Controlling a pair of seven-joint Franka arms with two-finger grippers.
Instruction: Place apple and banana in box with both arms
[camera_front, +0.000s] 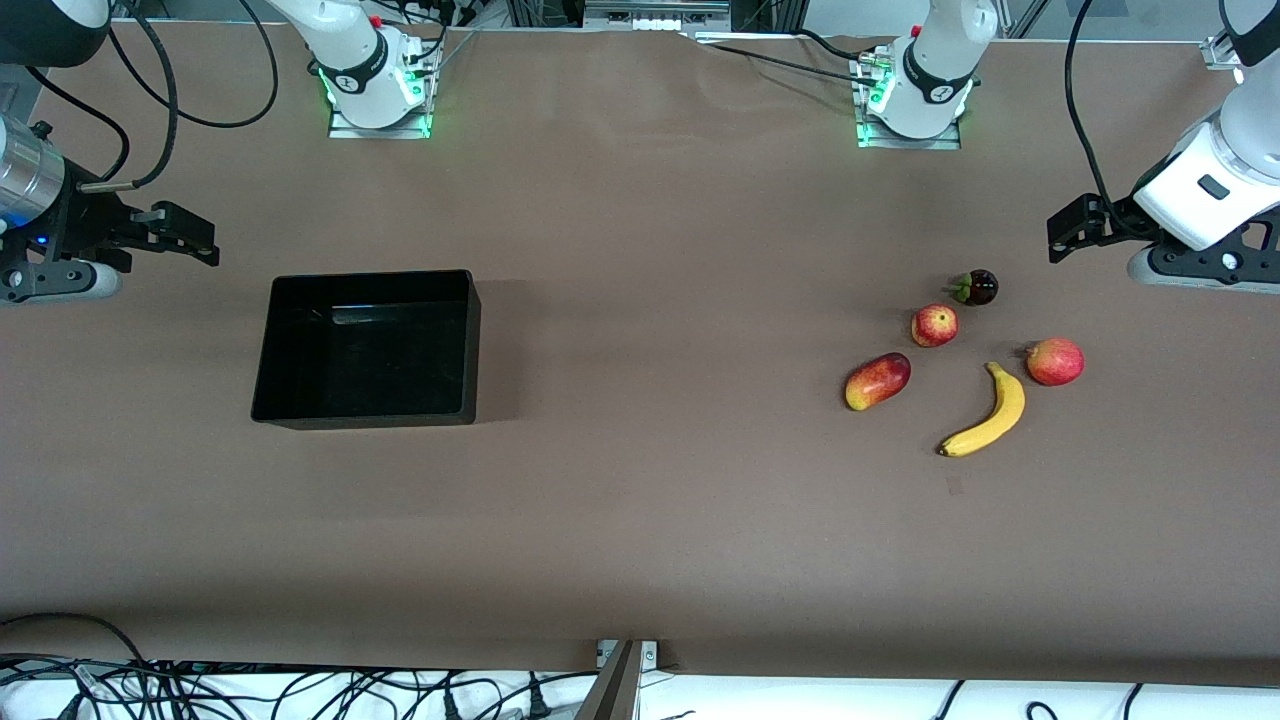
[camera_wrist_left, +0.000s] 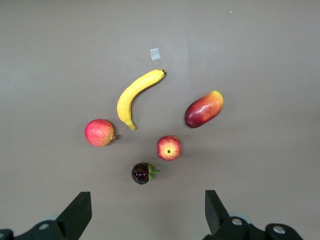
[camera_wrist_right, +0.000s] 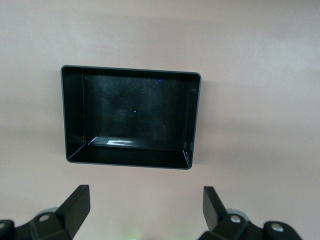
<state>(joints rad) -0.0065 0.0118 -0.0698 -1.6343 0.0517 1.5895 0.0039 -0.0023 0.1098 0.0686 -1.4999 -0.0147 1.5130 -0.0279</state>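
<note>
The box needs to come within reach of the apple and banana, so my right gripper should next grab it by the rim of its short side (camera_front: 263, 347).
The apple (camera_front: 935, 325) is small, red with yellow patches, and lies among a cluster of fruit toward the left arm's end of the table; it also shows in the left wrist view (camera_wrist_left: 169, 147). The banana (camera_front: 985, 412) lies nearer the front camera than the apple, apart from it; it too shows in the left wrist view (camera_wrist_left: 135, 97). The black box (camera_front: 365, 350) stands empty toward the right arm's end, and it shows in the right wrist view (camera_wrist_right: 130, 120). My left gripper (camera_front: 1062, 235) (camera_wrist_left: 147, 202) is open and empty, up over the table beside the fruit. My right gripper (camera_front: 205, 245) (camera_wrist_right: 145, 197) is open and empty beside the box.
A red-yellow mango (camera_front: 878, 381), an evenly red-pink round fruit (camera_front: 1055, 361) and a small dark fruit with green leaves (camera_front: 975, 288) lie around the apple. A small tape mark (camera_front: 953, 486) is on the brown table. Cables run along the table's front edge.
</note>
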